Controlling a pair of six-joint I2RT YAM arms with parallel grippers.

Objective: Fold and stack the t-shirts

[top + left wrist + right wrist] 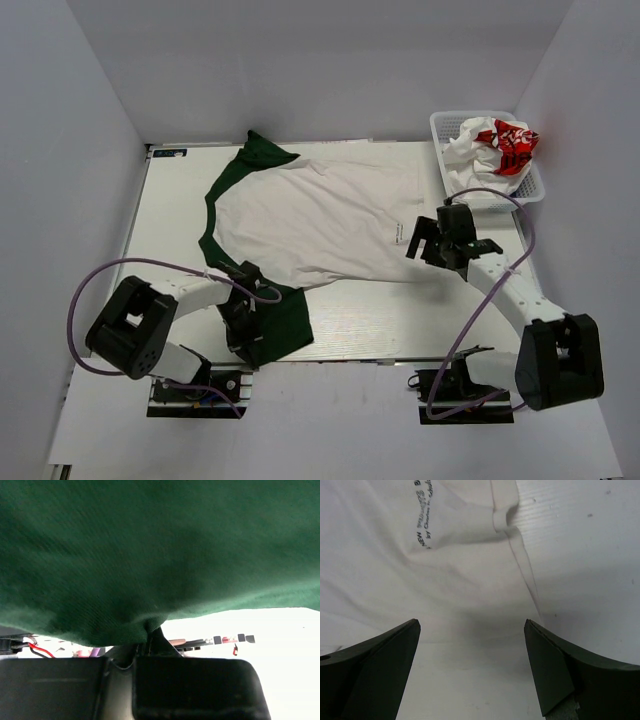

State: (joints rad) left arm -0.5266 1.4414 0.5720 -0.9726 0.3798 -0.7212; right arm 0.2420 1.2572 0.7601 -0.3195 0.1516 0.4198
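I will next use my right gripper to grab the hem's near corner (421,279) on the off-white t-shirt (320,225). Then I can fold the t-shirt's near side over with the sleeve.
The off-white t-shirt (320,225) with dark green sleeves lies spread across the table, collar to the left and hem to the right. My left gripper (244,322) is shut on the near green sleeve (285,322). In the left wrist view the green cloth (150,555) fills the top and is pinched at the jaws (150,629). My right gripper (424,240) is open and empty just above the hem's near right corner. In the right wrist view (471,626) the hem (470,580) bears small dark lettering. The white t-shirt with red print (495,148) is crumpled in the basket. The blue t-shirt is out of view.
A white plastic basket (448,125) stands at the table's back right corner. White walls close in the table on three sides. Purple cables loop beside both arm bases at the near edge.
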